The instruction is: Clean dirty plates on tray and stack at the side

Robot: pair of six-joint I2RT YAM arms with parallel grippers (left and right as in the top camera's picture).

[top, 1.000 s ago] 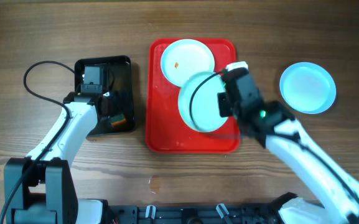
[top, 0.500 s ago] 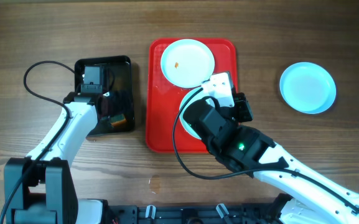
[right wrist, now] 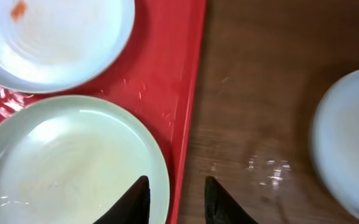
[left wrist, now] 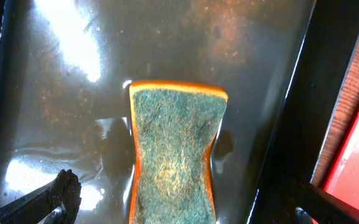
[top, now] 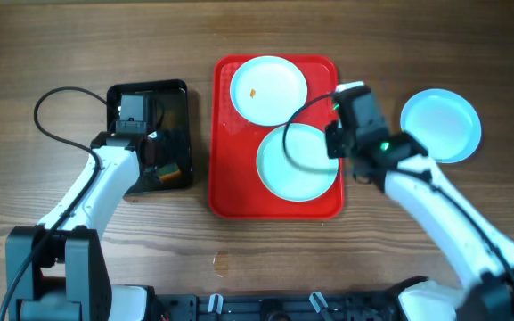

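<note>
My right gripper grabs the near plate by its rim on the wood side next, which leaves the plate's bottom free to stack at the side.
The red tray [top: 226, 192] holds two dirty plates. The far plate [top: 269, 89] [right wrist: 55, 37] has an orange speck. The near plate [top: 298, 162] [right wrist: 67, 168] lies flat and looks pale and wet. A third, light-blue plate [top: 441, 125] sits on the table to the right. My right gripper [top: 338, 147] [right wrist: 177, 186] is open a little, its fingers straddling the near plate's right edge and the tray rim, gripping nothing. My left gripper [top: 154, 156] [left wrist: 182, 199] hangs wide open over the green-and-orange sponge [left wrist: 173, 155], one finger on each side.
The black tray [top: 178, 94] with a wet floor [left wrist: 73, 74] stands left of the red tray and holds the sponge. The left arm's black cable [top: 52, 116] arches above the wood at far left. Bare wood [right wrist: 272, 93] separates the red tray from the blue plate.
The right arm swung about with the near plate tilted in its grip, then laid it flat on the tray and parted its jaws. The left arm has stayed still.
</note>
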